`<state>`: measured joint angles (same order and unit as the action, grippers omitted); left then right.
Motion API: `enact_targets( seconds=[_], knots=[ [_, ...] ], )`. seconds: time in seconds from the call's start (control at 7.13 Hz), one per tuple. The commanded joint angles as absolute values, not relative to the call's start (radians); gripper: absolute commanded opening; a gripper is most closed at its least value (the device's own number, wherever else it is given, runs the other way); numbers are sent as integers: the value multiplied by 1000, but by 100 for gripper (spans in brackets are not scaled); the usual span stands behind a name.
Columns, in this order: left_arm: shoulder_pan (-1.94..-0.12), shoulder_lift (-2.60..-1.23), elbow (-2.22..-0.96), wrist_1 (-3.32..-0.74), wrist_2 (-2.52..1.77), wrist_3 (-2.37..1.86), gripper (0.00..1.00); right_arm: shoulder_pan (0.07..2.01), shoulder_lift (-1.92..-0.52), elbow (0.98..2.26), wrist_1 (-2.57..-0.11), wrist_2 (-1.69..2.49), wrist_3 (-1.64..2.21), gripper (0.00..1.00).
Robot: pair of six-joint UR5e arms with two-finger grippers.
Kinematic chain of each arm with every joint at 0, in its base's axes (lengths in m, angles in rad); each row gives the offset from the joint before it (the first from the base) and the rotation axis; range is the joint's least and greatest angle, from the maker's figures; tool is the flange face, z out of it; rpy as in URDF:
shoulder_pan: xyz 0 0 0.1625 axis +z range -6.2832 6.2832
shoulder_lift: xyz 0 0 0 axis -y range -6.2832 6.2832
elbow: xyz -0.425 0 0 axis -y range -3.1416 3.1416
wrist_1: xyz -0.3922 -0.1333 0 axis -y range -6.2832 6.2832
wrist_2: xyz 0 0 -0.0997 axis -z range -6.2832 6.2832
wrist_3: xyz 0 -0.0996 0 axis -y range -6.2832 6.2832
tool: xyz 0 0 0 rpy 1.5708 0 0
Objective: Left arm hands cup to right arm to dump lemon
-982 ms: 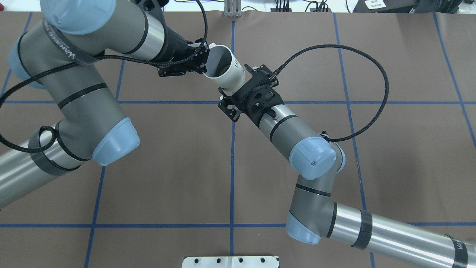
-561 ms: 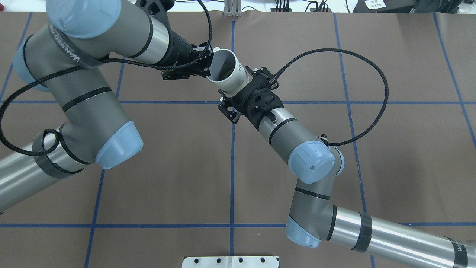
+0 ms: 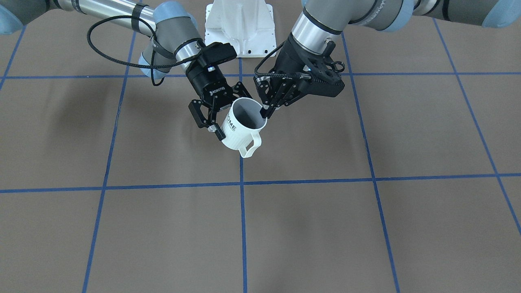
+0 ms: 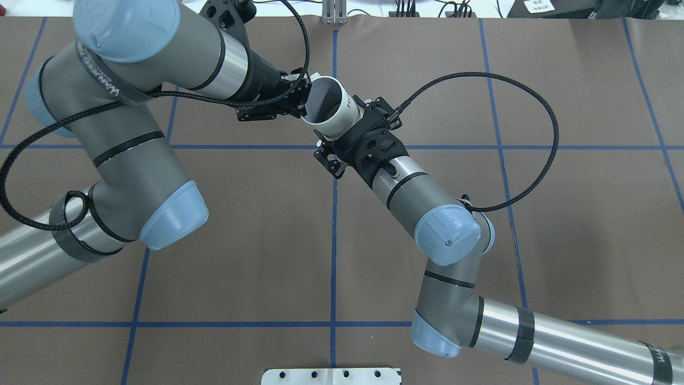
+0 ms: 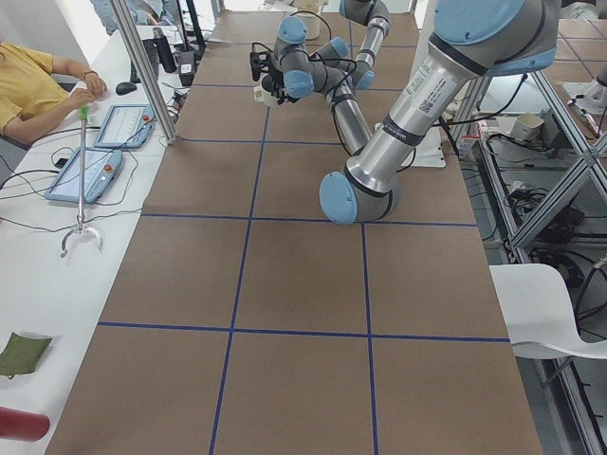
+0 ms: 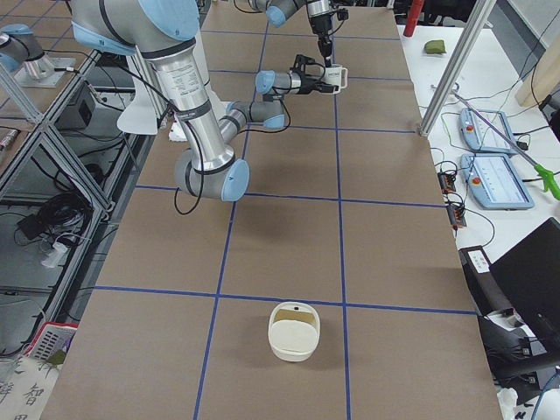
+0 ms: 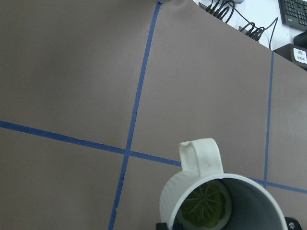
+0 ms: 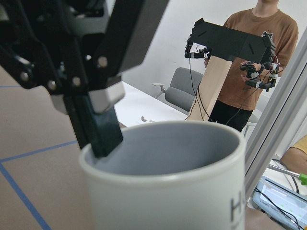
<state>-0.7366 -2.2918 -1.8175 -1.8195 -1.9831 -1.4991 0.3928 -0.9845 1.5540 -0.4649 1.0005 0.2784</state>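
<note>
My right gripper should close, because the fingers are on either side of the cup's body [image 3: 237,138] and the lower finger reaches past its lettering [image 3: 231,123]. Closing now would hold the cup.
The smooth white cup [image 3: 238,132] with lettering hangs tilted above the table's middle, handle toward the operators' side. My left gripper [image 3: 265,113] is shut on its rim, one finger [image 8: 98,132] inside and one outside. My right gripper [image 3: 230,114], lettered ROBOTIQ, is open, with its fingers on either side of the cup's body; I cannot tell if they touch it. In the overhead view the cup [image 4: 346,109] sits between the two wrists, and the right fingers are hidden under the wrist bracket [image 4: 368,140]. A yellow-green lemon slice [image 7: 204,211] lies in the cup's bottom [image 7: 201,160].
Brown table cover with blue tape lines [image 3: 241,183]. The white robot base plate [image 3: 240,28] is behind the grippers. A cream basket-like container [image 6: 295,331] stands on the table toward the right end. Operators sit and stand beside the table [image 5: 28,81].
My left arm has carried the cup to the right, toward the right gripper. The cup now sits deeper between the right gripper's fingers. The right arm shifted only slightly.
</note>
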Motion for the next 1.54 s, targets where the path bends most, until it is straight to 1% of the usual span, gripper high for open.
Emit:
enact_targets(
  seconds=[0.0,0.14,0.28,0.42,0.56,0.7,0.84,0.98,1.12,1.26,1.4],
  knots=[
    [-733,-2292,-1819,-1819,-1986,-1499,0,393,-986,1554,-465,1000,278,94],
    [-733,-2292,-1819,-1821,-1987,-1499,0,394,-989,1555,-465,1000,276,90],
    [-733,-2292,-1824,-1821,-1991,-1497,0,387,-992,1555,-465,1000,276,57],
    [-733,-2290,-1822,-1821,-1991,-1496,77,382,-991,1552,-463,999,278,32],
    [-733,-2283,-1838,-1821,-1987,-1494,100,380,-992,1554,-460,999,282,18],
    [-745,-2281,-1850,-1804,-2011,-1476,100,380,-992,1555,-456,997,288,12],
    [-799,-2283,-1853,-1757,-2102,-1397,100,380,-994,1562,-424,997,293,8],
    [-857,-2276,-1864,-1717,-2170,-1323,100,379,-1011,1562,-401,997,410,8],
    [-912,-2243,-1873,-1666,-2209,-1221,100,382,-1038,1574,-397,999,546,0],
    [-964,-2176,-1899,-1613,-2233,-1056,100,397,-1060,1600,-403,997,572,0],
    [-1024,-2107,-1922,-1564,-2235,-899,100,435,-1110,1618,-408,997,577,0]
  ],
)
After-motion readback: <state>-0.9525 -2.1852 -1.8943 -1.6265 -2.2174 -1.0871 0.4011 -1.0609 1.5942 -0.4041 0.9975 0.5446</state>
